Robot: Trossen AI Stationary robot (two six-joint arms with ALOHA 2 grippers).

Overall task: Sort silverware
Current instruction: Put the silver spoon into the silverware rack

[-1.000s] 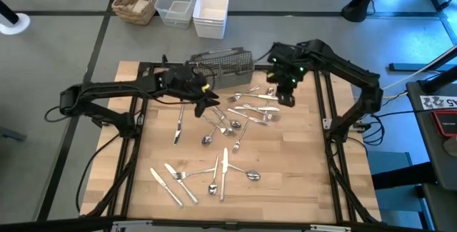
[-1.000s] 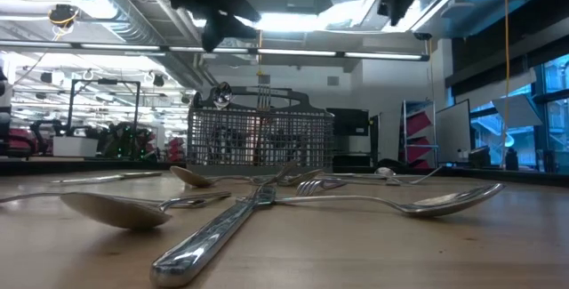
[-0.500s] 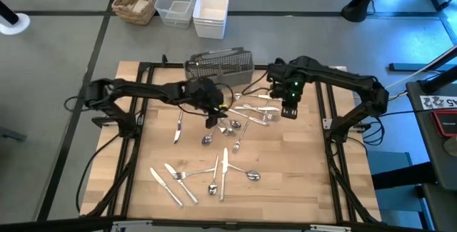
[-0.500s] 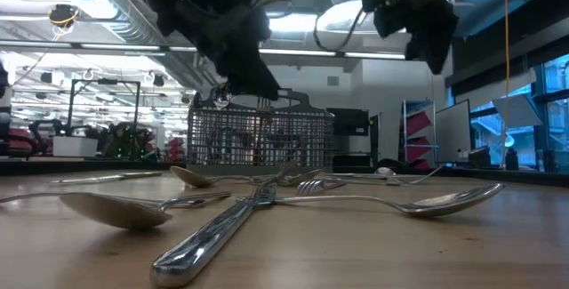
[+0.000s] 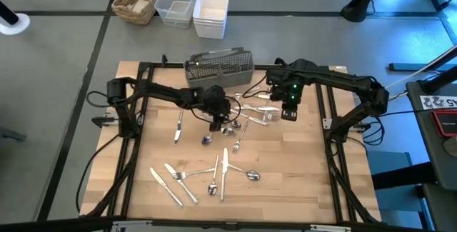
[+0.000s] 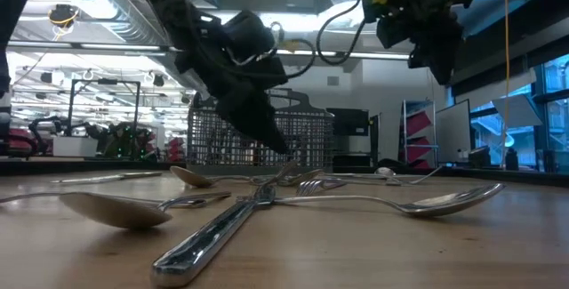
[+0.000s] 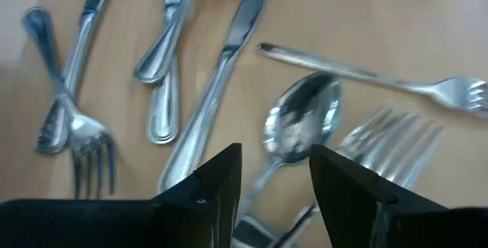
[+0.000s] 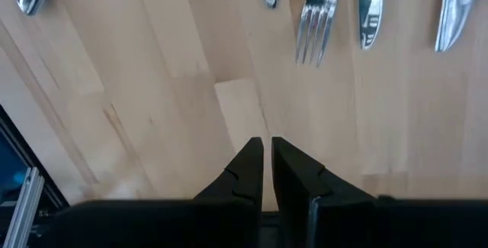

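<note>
The fingers are still above the spoon's handle [image 7: 261, 187] and the neighboring fork [image 7: 396, 145], so it is too early to close. My left gripper lowers, then closes on the spoon.
Silverware lies scattered on the wooden table: a tangled pile [image 5: 246, 114] near the middle, a lone knife [image 5: 177, 127] to its left, and a group of knives, forks and spoons [image 5: 203, 176] by the near edge. My left gripper [image 5: 217, 122] hovers open, low over the pile's left part. In the left wrist view [image 7: 276, 168] its fingers stand either side of a spoon [image 7: 299, 122] without touching it. My right gripper [image 5: 288, 112] is slightly open and empty, hanging above bare wood [image 8: 267, 152] at the pile's right edge. The grey mesh caddy [image 5: 219, 66] stands at the far edge.
A wicker basket [image 5: 137, 0], a clear plastic tub [image 5: 177, 2] and a white tub [image 5: 211, 12] sit beyond the table's far edge. Black frame rails [image 5: 136, 118] run along both table sides. Bare wood shows at the near right [image 5: 300, 175].
My left gripper has swung away from the caddy toward the table's right and near side. It has come down low over the pile of silverware. My right gripper has moved a little toward the near edge and dropped lower. No silverware has shifted.
</note>
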